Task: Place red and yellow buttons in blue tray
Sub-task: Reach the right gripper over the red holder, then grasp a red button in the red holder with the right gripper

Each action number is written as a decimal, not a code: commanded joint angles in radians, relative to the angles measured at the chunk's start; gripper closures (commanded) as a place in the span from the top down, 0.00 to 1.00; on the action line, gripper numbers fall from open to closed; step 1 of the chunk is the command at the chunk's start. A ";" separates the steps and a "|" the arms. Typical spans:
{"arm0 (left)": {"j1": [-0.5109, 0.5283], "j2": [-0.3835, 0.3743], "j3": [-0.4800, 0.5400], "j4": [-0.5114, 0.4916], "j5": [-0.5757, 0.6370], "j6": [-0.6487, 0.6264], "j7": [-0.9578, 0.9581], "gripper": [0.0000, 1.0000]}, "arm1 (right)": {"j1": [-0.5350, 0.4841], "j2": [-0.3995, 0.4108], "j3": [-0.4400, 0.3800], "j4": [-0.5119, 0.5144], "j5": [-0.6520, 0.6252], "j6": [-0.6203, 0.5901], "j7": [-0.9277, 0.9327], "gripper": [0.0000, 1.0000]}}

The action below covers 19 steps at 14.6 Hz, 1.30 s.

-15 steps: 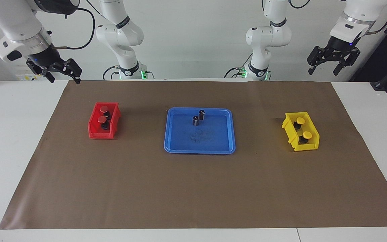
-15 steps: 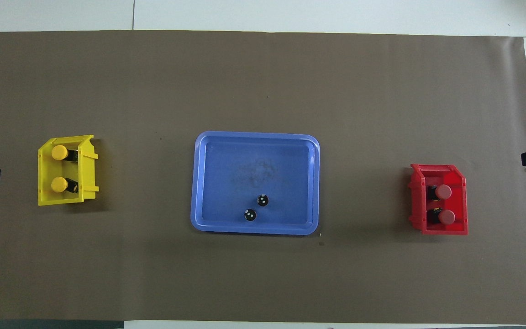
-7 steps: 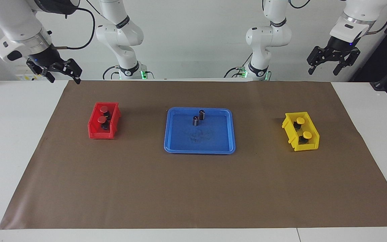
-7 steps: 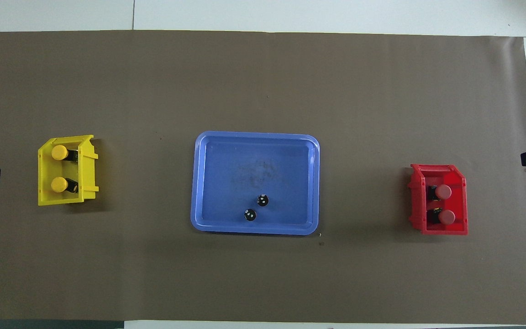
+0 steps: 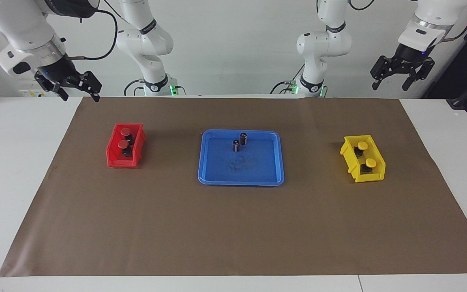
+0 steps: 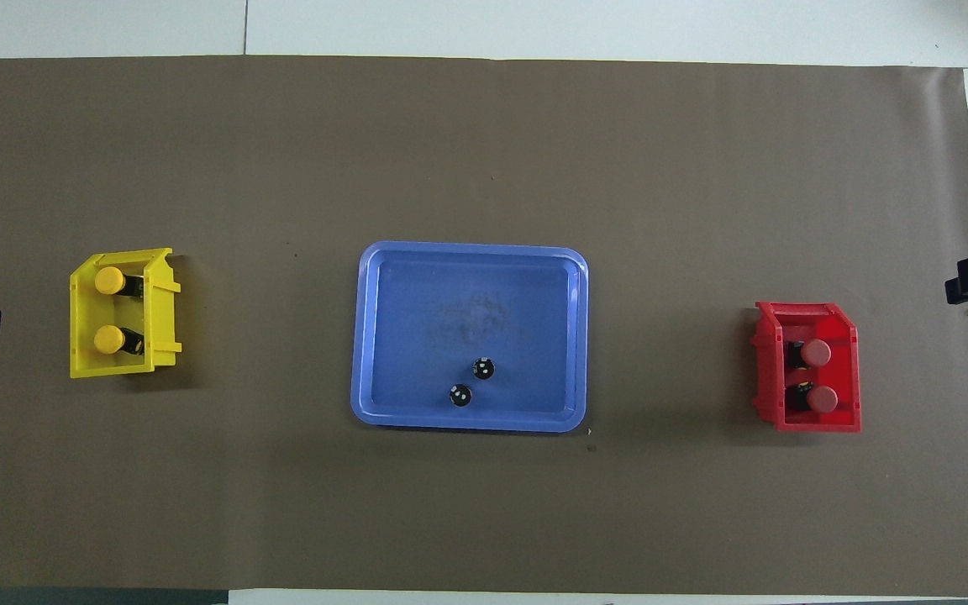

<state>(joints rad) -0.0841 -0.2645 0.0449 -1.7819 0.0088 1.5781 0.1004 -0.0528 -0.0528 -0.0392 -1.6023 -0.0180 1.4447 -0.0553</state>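
The red button needs to go in the blue tray. My right gripper should next grab the button by its round body (image 6: 815, 352) to place it there.
Two red buttons (image 5: 125, 131) (image 5: 123, 144) sit in the small red bin (image 5: 114, 162) toward the right arm's end. Two yellow buttons (image 5: 363, 145) (image 5: 371, 163) sit in the small yellow bin (image 5: 349, 162) toward the left arm's end. The blue tray (image 5: 241, 182) lies between the bins, mid-table. My right gripper (image 5: 80, 97) is open and empty, raised over the mat's side edge, about midway along it, apart from the red bin. My left gripper (image 5: 389, 87) is open and empty, raised at its own end, and waits.
Two dark cylinders without coloured caps (image 5: 243, 138) (image 5: 236, 145) stand upright in the blue tray, in the part nearer the robots. A brown mat (image 5: 233, 231) covers the table. The bins and tray also show in the overhead view: red bin (image 6: 765, 370), yellow bin (image 6: 160, 323), tray (image 6: 467, 249).
My right gripper has shifted slightly in over the mat, toward the red bin. The left gripper, buttons, bins and tray have not moved.
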 commanded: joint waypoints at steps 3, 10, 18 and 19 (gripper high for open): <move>0.006 -0.010 -0.002 -0.005 -0.010 0.008 -0.010 1.00 | 0.011 -0.099 0.008 -0.232 -0.007 0.184 -0.018 0.88; 0.006 -0.010 -0.002 -0.004 -0.010 0.008 -0.010 1.00 | 0.011 -0.085 0.007 -0.530 0.007 0.485 -0.020 0.73; 0.006 -0.010 -0.002 -0.005 -0.010 0.008 -0.010 1.00 | 0.007 -0.084 0.007 -0.738 0.007 0.717 -0.089 0.68; 0.006 -0.009 -0.002 -0.005 -0.010 0.008 -0.010 1.00 | 0.005 -0.085 0.007 -0.746 0.007 0.721 -0.095 0.68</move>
<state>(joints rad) -0.0841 -0.2645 0.0449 -1.7819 0.0088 1.5781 0.1003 -0.0377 -0.1036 -0.0368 -2.3037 -0.0177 2.1386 -0.1212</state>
